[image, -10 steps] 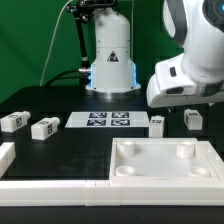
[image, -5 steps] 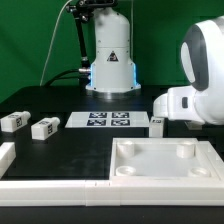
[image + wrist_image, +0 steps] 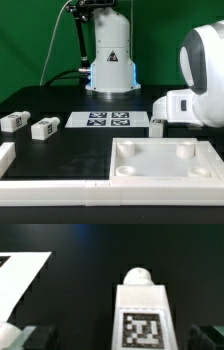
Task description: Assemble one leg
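The gripper needs to close on the leg now, as its fingers reach down on both sides of the white leg's tagged body (image 3: 144,328).
In the wrist view a white leg (image 3: 140,303) lies on the black table with its black-and-white tag (image 3: 140,328) facing up. My gripper (image 3: 120,339) is open. Its dark fingers (image 3: 36,336) stand either side of the leg, with a gap on each side. In the exterior view the arm's white body (image 3: 195,95) hangs low at the right and hides both the gripper and this leg. Three other legs lie on the table: two at the exterior view's left (image 3: 12,122) (image 3: 44,128) and one beside the arm (image 3: 157,125).
The white square tabletop (image 3: 165,178) with round corner sockets lies in front of the arm. The marker board (image 3: 108,120) lies in the middle at the back. A white rail (image 3: 50,185) runs along the front. A white surface (image 3: 22,277) lies beside the leg in the wrist view.
The arm has come down and towards the exterior view's right, and now covers the leg that showed at the far right a second ago. It has hardly moved in the last half second.
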`<state>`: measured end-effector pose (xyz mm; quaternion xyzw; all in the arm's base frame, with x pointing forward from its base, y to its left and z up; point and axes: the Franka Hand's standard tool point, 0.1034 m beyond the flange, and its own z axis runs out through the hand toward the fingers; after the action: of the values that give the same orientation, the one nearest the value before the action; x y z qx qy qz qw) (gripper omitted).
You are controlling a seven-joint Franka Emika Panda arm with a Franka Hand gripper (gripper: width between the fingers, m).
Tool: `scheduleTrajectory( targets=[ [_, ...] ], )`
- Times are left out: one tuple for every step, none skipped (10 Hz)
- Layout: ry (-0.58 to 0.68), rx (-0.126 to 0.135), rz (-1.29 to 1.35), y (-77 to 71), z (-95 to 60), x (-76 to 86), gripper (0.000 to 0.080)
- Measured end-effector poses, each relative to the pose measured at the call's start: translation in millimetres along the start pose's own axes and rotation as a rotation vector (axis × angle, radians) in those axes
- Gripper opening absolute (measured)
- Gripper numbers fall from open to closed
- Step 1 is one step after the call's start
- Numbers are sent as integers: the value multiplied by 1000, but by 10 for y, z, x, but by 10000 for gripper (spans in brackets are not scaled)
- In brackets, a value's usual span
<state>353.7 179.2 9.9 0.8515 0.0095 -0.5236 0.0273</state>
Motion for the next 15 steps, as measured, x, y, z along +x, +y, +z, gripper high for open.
scheduleTrajectory(
  targets=[
    [2, -2, -1, -15, 7, 4, 620],
    [3, -5, -3, -27, 13, 5, 620],
    [5, -5, -3, -32, 12, 8, 440],
    [4, -4, -3, -32, 12, 8, 440],
    [4, -4, -4, -32, 11, 7, 288],
    [4, -4, -4, -32, 11, 7, 290],
    [4, -4, -4, -32, 11, 7, 290],
    [4, -4, -4, -32, 11, 7, 290],
    [4, -4, -4, -32, 11, 7, 290],
    [4, -4, -4, -32, 11, 7, 290],
    [4, -4, -3, -32, 11, 7, 290],
    [5, -3, -4, -27, 2, 5, 290],
    [-22, -5, -25, 57, -86, -109, 290],
    [-16, -3, -21, 113, -231, -231, 290],
    [-6, 4, -15, 158, -327, -294, 291]
  ],
)
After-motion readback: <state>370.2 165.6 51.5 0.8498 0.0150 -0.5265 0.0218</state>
